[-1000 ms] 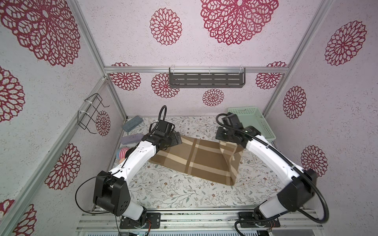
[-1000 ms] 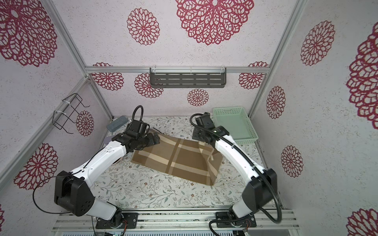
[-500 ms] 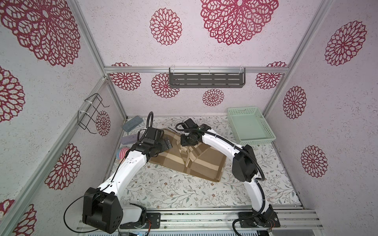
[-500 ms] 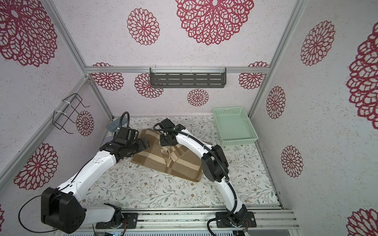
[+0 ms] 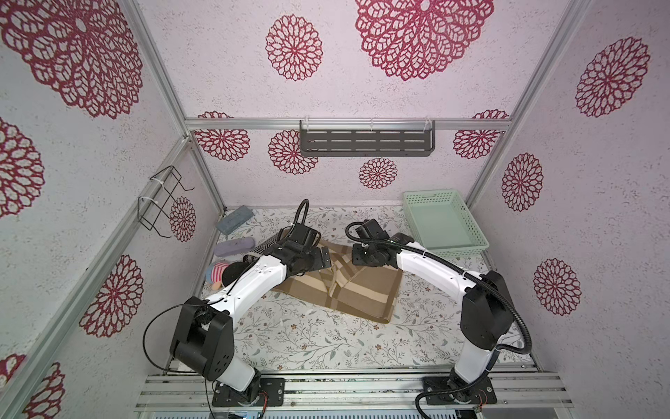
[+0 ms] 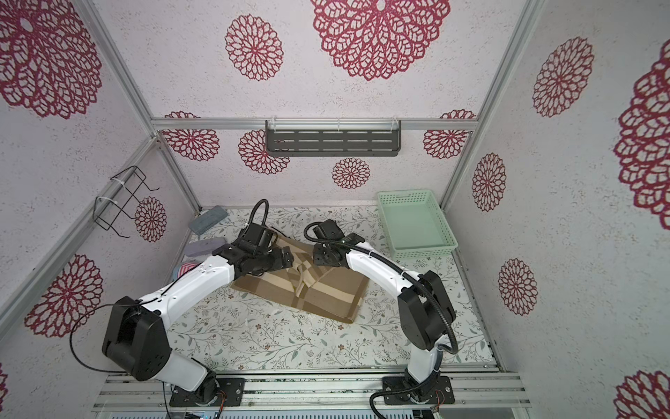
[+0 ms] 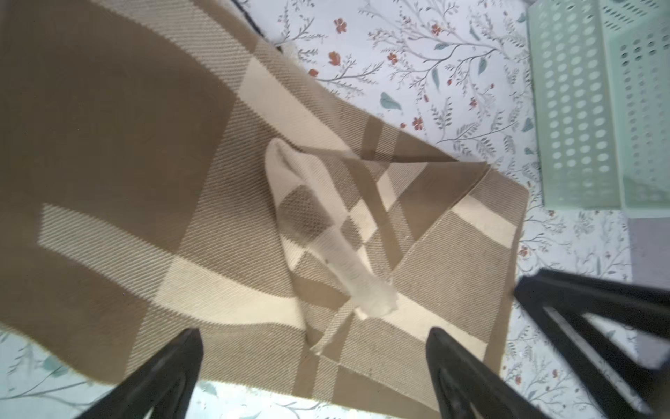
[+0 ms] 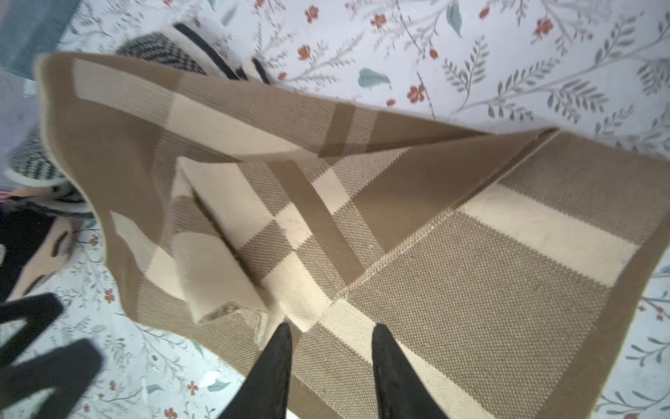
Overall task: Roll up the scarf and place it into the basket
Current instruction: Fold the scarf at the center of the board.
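Observation:
I will spread the scarf's pale narrow flap flat for rolling, so my left gripper will pick up the flap by its loose end next.
The brown and beige checked scarf (image 5: pixel 359 294) (image 6: pixel 326 294) lies on the table, with one corner folded over onto its middle as a pale narrow flap (image 7: pixel 326 232) (image 8: pixel 217 268). My left gripper (image 5: pixel 322 259) (image 7: pixel 313 337) hovers open over the scarf's left part, holding nothing. My right gripper (image 5: pixel 357 258) (image 8: pixel 332 328) hangs over the scarf's near half beside the flap, jaws apart with only flat cloth below them. The mint-green basket (image 5: pixel 458 250) (image 6: pixel 424 252) (image 7: pixel 580 109) stands empty at the back right, apart from the scarf.
Along the left wall lie a grey-blue case (image 5: pixel 235 219), a purple case (image 5: pixel 232 247), a striped doll (image 5: pixel 217 272) and a houndstooth cloth (image 8: pixel 159 47) under the scarf's edge. A dark slotted shelf (image 5: pixel 366 141) and a wire rack (image 5: pixel 163 203) hang on the walls.
The right gripper carried the scarf's right end across to the left, let it go and drew back to the right. The scarf now lies folded. The left gripper stayed open.

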{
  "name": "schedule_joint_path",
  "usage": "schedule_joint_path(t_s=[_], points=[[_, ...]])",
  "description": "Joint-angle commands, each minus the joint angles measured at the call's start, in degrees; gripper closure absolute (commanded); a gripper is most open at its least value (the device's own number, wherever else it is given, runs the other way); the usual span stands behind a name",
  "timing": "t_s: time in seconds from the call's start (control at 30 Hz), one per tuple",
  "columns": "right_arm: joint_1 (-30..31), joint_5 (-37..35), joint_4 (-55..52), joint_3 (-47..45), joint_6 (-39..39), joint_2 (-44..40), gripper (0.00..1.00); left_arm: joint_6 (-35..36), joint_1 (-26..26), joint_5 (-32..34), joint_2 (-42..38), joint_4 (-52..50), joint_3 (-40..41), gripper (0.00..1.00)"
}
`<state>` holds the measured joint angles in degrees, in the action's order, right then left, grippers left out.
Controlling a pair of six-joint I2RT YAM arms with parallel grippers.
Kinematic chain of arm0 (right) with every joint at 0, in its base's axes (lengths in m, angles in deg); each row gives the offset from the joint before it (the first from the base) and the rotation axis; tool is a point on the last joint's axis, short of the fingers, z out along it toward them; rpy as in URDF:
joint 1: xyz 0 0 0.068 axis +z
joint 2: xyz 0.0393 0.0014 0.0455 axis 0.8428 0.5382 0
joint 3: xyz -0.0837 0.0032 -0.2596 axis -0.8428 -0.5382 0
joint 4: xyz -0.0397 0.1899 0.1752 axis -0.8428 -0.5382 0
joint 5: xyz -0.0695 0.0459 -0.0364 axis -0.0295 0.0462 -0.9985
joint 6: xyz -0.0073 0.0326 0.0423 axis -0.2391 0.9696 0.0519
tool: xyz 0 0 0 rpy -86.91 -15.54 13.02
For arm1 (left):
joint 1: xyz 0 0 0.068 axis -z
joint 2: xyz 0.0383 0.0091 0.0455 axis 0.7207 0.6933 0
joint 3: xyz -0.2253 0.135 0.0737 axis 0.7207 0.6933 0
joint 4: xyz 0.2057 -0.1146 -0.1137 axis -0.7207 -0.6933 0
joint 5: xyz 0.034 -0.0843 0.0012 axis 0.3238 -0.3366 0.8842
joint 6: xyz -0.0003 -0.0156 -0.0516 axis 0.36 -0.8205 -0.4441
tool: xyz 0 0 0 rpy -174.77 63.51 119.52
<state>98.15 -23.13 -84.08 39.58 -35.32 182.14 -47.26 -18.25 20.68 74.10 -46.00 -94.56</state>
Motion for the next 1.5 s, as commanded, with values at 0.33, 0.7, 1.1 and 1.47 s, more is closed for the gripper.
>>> schedule_joint_path(t_s=[0.33,0.7,1.1,1.47], points=[[4.41,2.52,12.89,-7.20,6.20,3.44,0.61,-4.95,2.03,1.95,9.17,3.30,-2.34,0.07],[6.56,2.73,12.52,-4.93,4.97,8.45,0.58,-5.17,2.12,3.75,10.57,3.09,-1.32,0.52],[8.28,1.11,9.04,-1.34,3.30,11.87,0.49,-4.62,1.70,6.48,5.37,0.26,2.78,1.00],[7.94,-7.76,2.97,1.89,1.16,12.05,0.87,-3.05,1.61,7.70,2.05,-3.15,3.18,1.00]])
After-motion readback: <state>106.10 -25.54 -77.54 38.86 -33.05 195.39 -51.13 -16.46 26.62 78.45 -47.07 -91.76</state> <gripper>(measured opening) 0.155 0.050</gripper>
